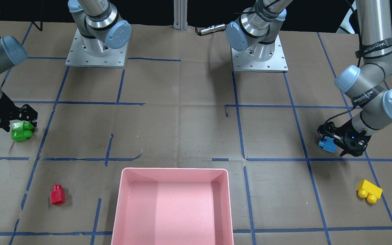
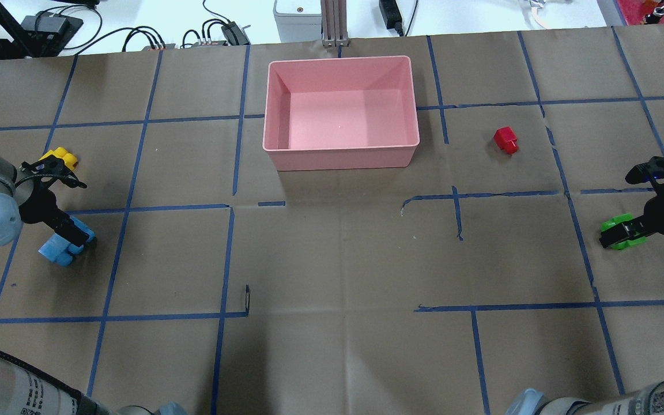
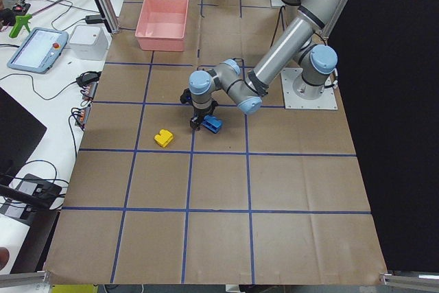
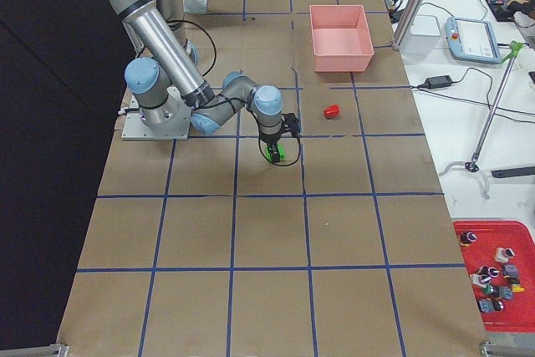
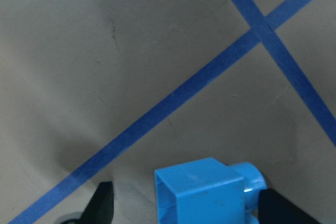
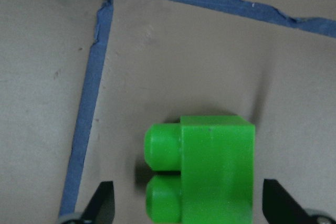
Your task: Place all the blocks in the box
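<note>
My right gripper will next put the block into the pink box, so it will hold the green block by its studded side and the base opposite.
The blue block lies on the table at my left side. My left gripper is open and straddles it. In the left wrist view the block sits between the fingers, with a gap at one finger. The green block lies at my right side. My right gripper is open around it, with gaps on both sides in the right wrist view. The yellow block and the red block lie loose. The pink box holds no blocks.
The table is brown paper with blue tape lines. In the overhead view the box stands at the far middle, the red block to its right, and the yellow block just beyond the left gripper. Both arm bases stand at the robot's edge.
</note>
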You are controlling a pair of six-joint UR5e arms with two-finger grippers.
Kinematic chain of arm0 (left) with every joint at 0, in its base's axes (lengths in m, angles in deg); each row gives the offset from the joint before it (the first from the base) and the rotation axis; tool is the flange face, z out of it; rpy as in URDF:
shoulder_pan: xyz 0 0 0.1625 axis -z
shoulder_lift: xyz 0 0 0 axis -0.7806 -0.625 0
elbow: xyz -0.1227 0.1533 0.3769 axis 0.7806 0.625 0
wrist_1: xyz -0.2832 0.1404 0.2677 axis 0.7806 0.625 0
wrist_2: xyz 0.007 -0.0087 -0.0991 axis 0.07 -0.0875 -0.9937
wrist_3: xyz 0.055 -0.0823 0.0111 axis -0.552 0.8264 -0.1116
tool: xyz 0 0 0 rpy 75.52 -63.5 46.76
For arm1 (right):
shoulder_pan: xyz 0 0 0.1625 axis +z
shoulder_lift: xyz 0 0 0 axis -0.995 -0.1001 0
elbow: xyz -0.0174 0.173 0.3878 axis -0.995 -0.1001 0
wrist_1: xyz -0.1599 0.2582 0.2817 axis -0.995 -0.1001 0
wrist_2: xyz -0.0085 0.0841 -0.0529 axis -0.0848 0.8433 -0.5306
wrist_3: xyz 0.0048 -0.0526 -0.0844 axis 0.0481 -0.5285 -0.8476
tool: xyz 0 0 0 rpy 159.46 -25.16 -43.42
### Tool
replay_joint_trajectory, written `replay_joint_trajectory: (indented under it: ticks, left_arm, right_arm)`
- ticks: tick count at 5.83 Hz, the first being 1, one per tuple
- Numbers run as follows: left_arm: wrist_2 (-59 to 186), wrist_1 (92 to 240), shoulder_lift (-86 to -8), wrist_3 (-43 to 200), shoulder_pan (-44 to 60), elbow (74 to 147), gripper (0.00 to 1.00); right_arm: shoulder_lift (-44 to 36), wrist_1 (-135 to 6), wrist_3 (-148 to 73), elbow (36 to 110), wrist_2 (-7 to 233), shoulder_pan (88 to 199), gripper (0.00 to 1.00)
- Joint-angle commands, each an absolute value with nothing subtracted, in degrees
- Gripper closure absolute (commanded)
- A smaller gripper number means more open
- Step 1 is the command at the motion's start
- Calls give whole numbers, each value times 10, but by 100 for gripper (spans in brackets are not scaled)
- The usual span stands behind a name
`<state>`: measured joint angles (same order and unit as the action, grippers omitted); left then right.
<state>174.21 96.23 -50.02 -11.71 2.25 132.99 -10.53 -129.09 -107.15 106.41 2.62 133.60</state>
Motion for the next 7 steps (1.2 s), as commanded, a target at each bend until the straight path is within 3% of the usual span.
replay_joint_trajectory:
  ticks: [1,2,3,4,5,7]
  left_arm:
    - [1742,962,-497,-118,15,1340,3]
    - [1741,962,-496,-118,14,1340,4]
    - [1742,962,-496,-118,13,1340,12]
    - [1742,962,-494,-118,14,1340,25]
    - [1745,962,-491,-117,14,1340,40]
    - [1752,965,-491,-118,14,1332,67]
  right_arm:
    - [-105,-1291,-1072,1068,23,1336,28]
    - [-108,-1289,-1072,1066,9,1336,49]
    - [-109,-1288,-1072,1064,8,1336,70]
    - [-111,-1286,-1072,1060,6,1336,83]
    - [-117,-1279,-1071,1047,5,1336,91]
    - [-153,-1182,-1065,992,6,1337,91]
